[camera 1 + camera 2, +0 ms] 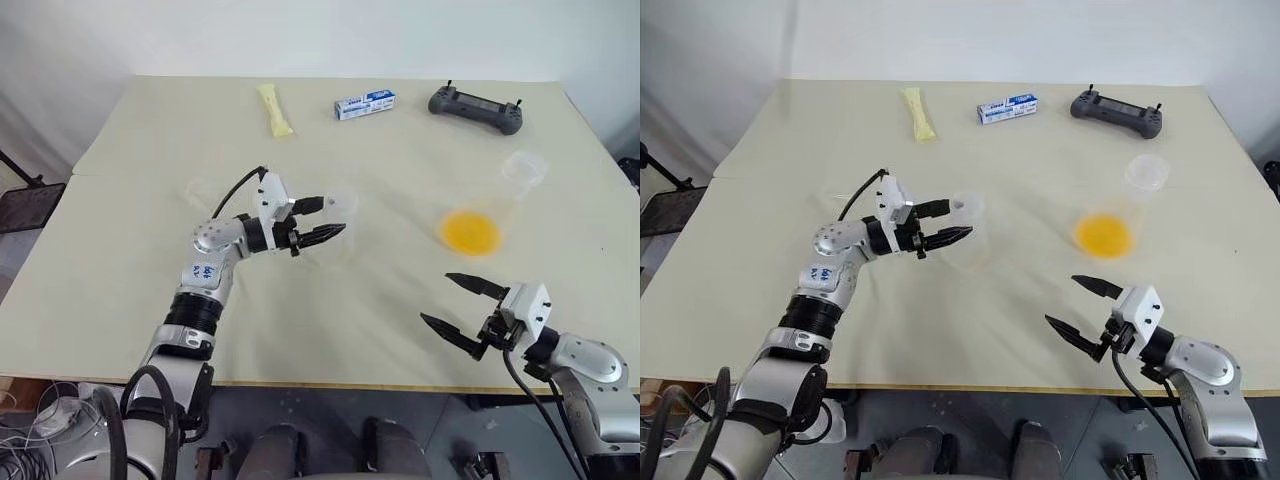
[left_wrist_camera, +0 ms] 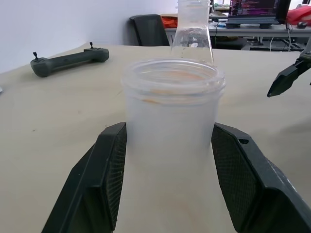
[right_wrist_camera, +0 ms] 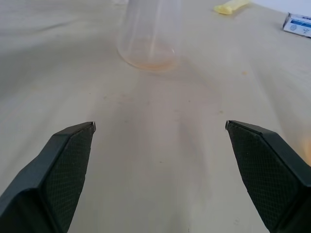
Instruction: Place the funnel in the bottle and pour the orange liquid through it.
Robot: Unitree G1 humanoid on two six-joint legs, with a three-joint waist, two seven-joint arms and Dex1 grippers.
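Note:
The tall clear cup (image 1: 346,206) (image 2: 172,111) has its base on the tabletop and would stand, so my left gripper needs to let go of the cup now.
My left gripper (image 1: 333,216) is shut on a tall clear cup (image 1: 346,206) at mid-table. In the left wrist view its fingers (image 2: 112,170) press both sides of the cup (image 2: 172,111), which shows an orange tint inside. In the right wrist view the cup (image 3: 148,34) has an orange ring at its base and seems to rest on the table. To the right stands the clear flask-shaped bottle (image 1: 497,205) with the orange liquid (image 1: 470,232) pooled in its base. A wide clear rim (image 1: 523,168) tops its neck; I cannot tell if it is the funnel. My right gripper (image 1: 435,298) hangs open near the front edge.
At the far side of the table (image 1: 150,300) lie a yellow packet (image 1: 277,110), a blue-and-white box (image 1: 364,104) and a black controller (image 1: 476,108). A seam crosses the table on the left.

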